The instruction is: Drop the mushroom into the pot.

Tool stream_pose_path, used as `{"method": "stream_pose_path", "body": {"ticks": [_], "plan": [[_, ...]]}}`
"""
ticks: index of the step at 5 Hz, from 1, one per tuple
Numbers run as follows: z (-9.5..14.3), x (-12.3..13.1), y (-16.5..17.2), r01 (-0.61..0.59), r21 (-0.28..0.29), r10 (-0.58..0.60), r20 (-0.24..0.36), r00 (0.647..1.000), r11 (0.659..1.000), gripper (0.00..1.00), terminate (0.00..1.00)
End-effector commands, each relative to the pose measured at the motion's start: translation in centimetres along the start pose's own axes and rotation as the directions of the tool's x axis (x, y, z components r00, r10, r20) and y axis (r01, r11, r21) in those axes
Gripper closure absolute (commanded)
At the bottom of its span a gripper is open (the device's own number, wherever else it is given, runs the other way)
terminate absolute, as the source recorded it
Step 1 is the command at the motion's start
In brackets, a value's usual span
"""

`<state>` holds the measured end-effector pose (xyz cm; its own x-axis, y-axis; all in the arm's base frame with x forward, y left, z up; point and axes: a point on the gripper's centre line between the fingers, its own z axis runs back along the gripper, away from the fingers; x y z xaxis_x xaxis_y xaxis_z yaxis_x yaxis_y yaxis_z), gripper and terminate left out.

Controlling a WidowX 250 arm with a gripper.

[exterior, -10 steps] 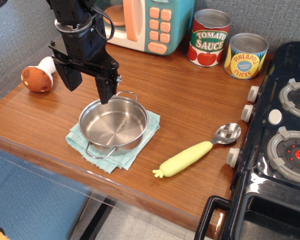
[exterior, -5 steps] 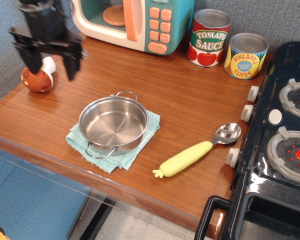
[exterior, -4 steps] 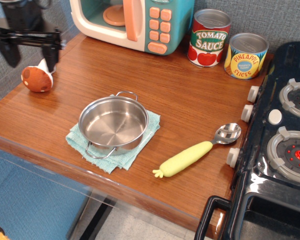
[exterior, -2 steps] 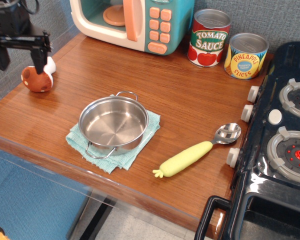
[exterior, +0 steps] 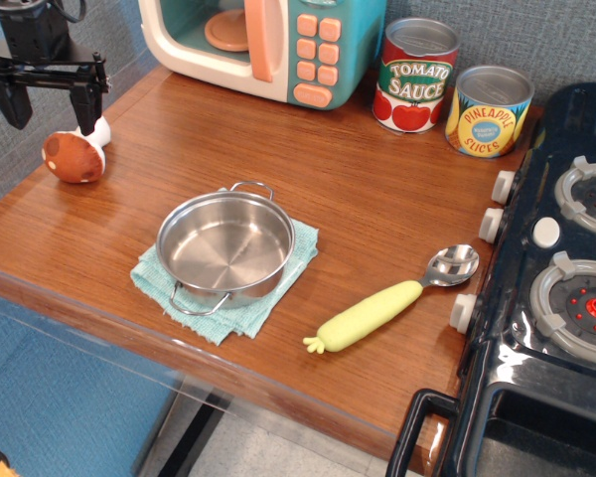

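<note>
My gripper takes the mushroom by its brown spotted cap (exterior: 73, 158) next, to drop it into the steel pot (exterior: 225, 245).
The mushroom (exterior: 75, 155) lies on its side at the far left of the wooden counter, brown spotted cap toward the front, white stem toward the back. My gripper (exterior: 52, 121) hangs open just above and behind it, one finger off the counter's left edge, the other finger (exterior: 86, 107) over the stem. It holds nothing. The shiny steel pot (exterior: 225, 245) sits empty on a teal cloth (exterior: 288, 266) near the front edge, well to the right of the gripper.
A toy microwave (exterior: 268, 45) stands at the back. A tomato sauce can (exterior: 414, 76) and a pineapple can (exterior: 488, 110) stand at the back right. A yellow-handled spoon (exterior: 389, 300) lies right of the pot. A black toy stove (exterior: 556, 278) fills the right side.
The gripper moved from above the pot's back rim leftward to the mushroom and dipped toward it. The mushroom and pot have not moved.
</note>
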<state>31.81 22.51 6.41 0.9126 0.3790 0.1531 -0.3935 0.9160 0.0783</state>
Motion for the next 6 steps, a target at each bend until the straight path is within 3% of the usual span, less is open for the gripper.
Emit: {"method": "stream_pose_path", "body": {"ticks": [1,2,3,4,5,6], "plan": [[-1.5,0.3,-0.3,0.040,0.002,-0.040,-0.049,0.998,0.999,0.00,0.00],[-2.4,0.1,-1.1,0.070,-0.003,-0.070,-0.080,0.994,0.998,0.00,0.00],[-2.0,-0.3,-1.1,0.064,-0.003,-0.064,-0.055,0.996,0.998,1.00,0.00],[-0.3,-0.7,-1.4,0.073,0.014,-0.073,-0.005,0.997,0.997,1.00,0.00],[2.7,-1.5,-2.8,0.107,0.034,-0.110,0.084,0.990,0.994,1.00,0.00],[5.6,-2.3,-6.3,0.198,0.022,-0.199,0.166,0.966,0.980,1.00,0.00]]}}
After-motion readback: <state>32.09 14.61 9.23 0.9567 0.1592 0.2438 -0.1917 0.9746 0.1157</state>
